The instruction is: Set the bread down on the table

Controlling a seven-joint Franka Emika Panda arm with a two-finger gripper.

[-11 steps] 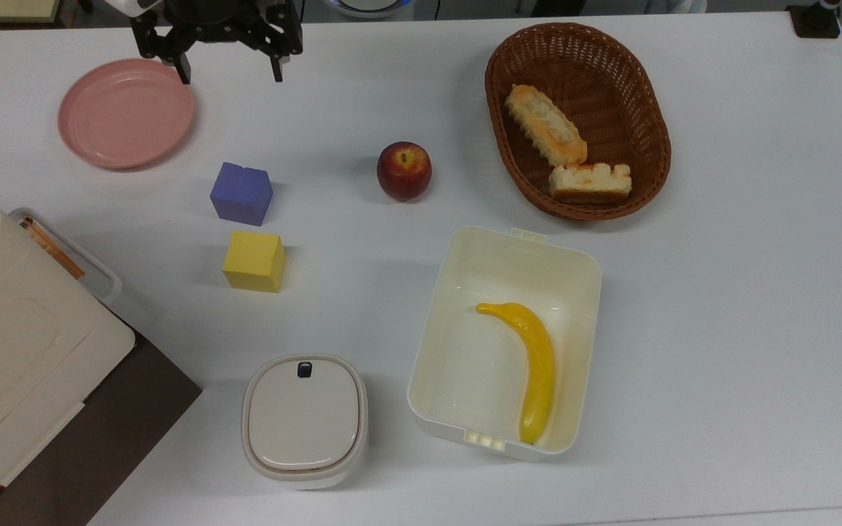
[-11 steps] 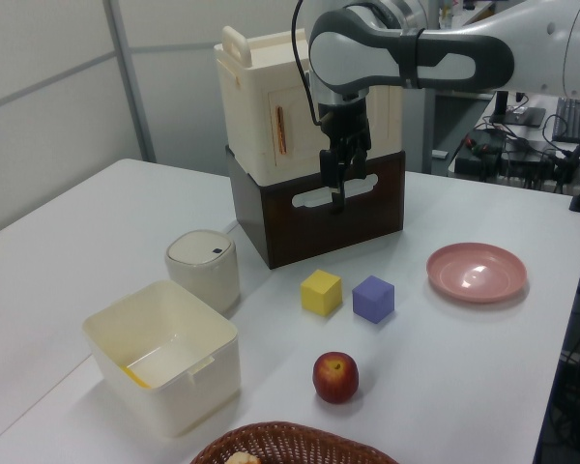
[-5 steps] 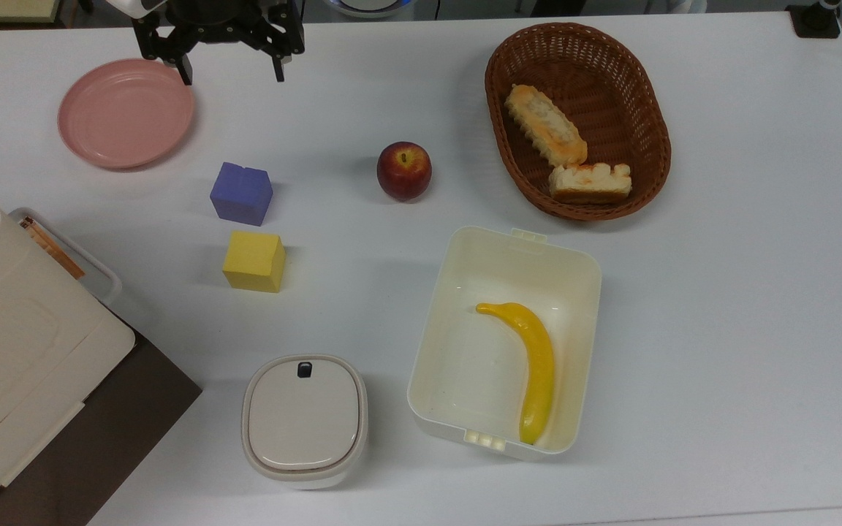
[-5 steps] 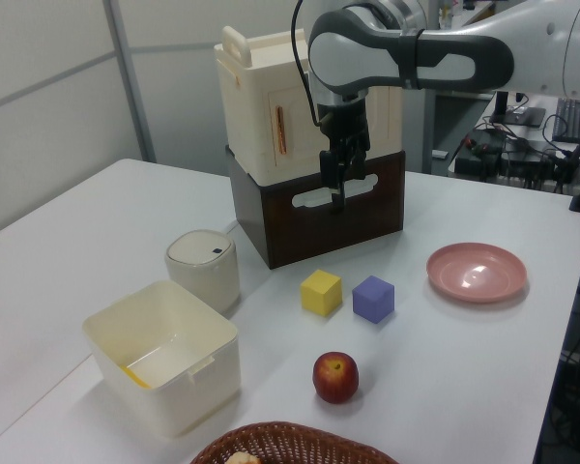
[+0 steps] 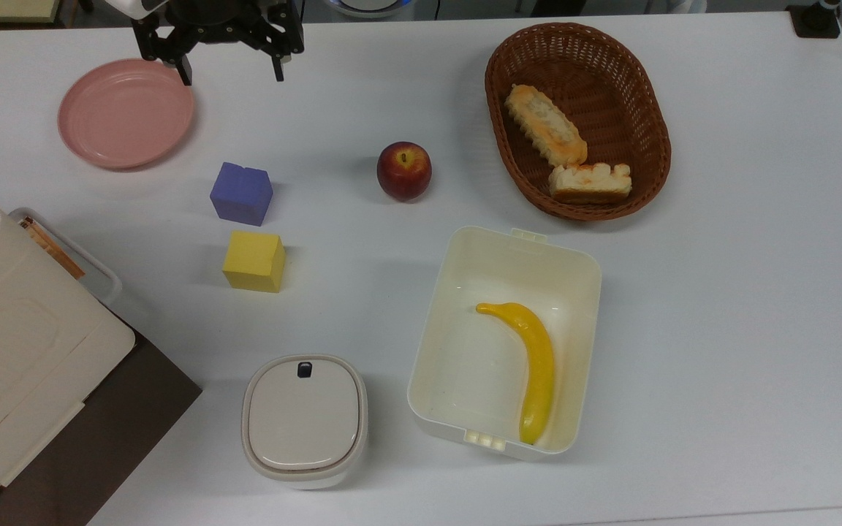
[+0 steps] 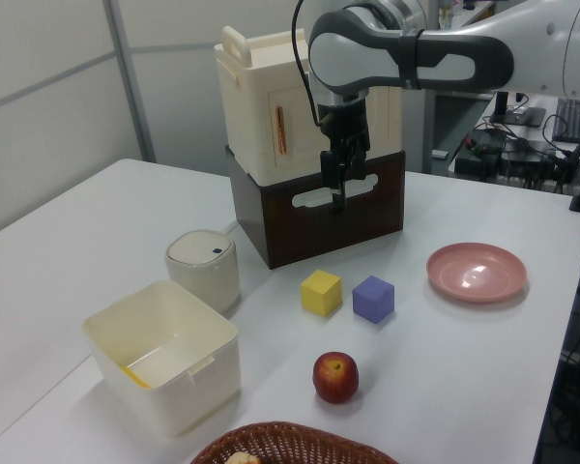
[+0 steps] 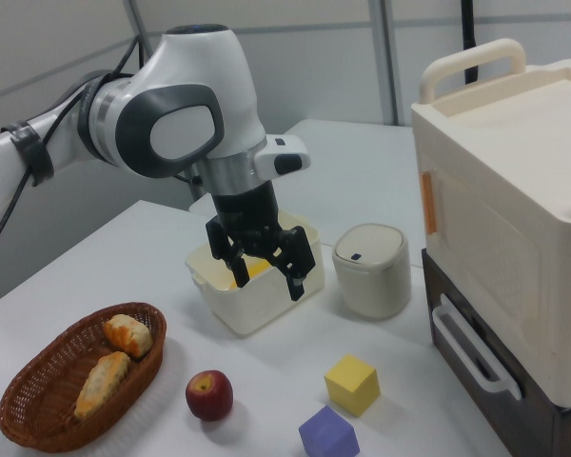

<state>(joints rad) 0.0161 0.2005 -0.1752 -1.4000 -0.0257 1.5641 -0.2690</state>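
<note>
My gripper picks up the bread by its middle (image 6: 243, 459) next, to set it out of the wicker basket on the tabletop.
The bread (image 5: 589, 183) is a short, chunky cream piece with a toasted crust. It lies in the brown wicker basket (image 5: 498, 88) at the top view's upper right, touching a longer ridged loaf (image 5: 545, 124). In the right view the bread (image 7: 128, 333) sits at the far end of the basket (image 7: 38, 433). My gripper (image 5: 229, 73) hangs open and empty over the white table (image 5: 742, 292), far to the top view's left of the basket and beside the pink plate (image 5: 126, 113). The gripper (image 7: 260, 281) also shows in the right view, and in the left view the gripper (image 6: 338, 188) is well above the tabletop.
A red apple (image 5: 404, 170) lies between gripper and basket. Purple (image 5: 241, 193) and yellow (image 5: 253, 261) cubes stand left of it. A cream open box (image 5: 439, 292) holds a banana (image 5: 534, 365). A lidded canister (image 5: 304, 420) and a cream-and-brown cabinet (image 5: 19, 351) fill the lower left.
The gripper has stayed still. Nothing has moved.
</note>
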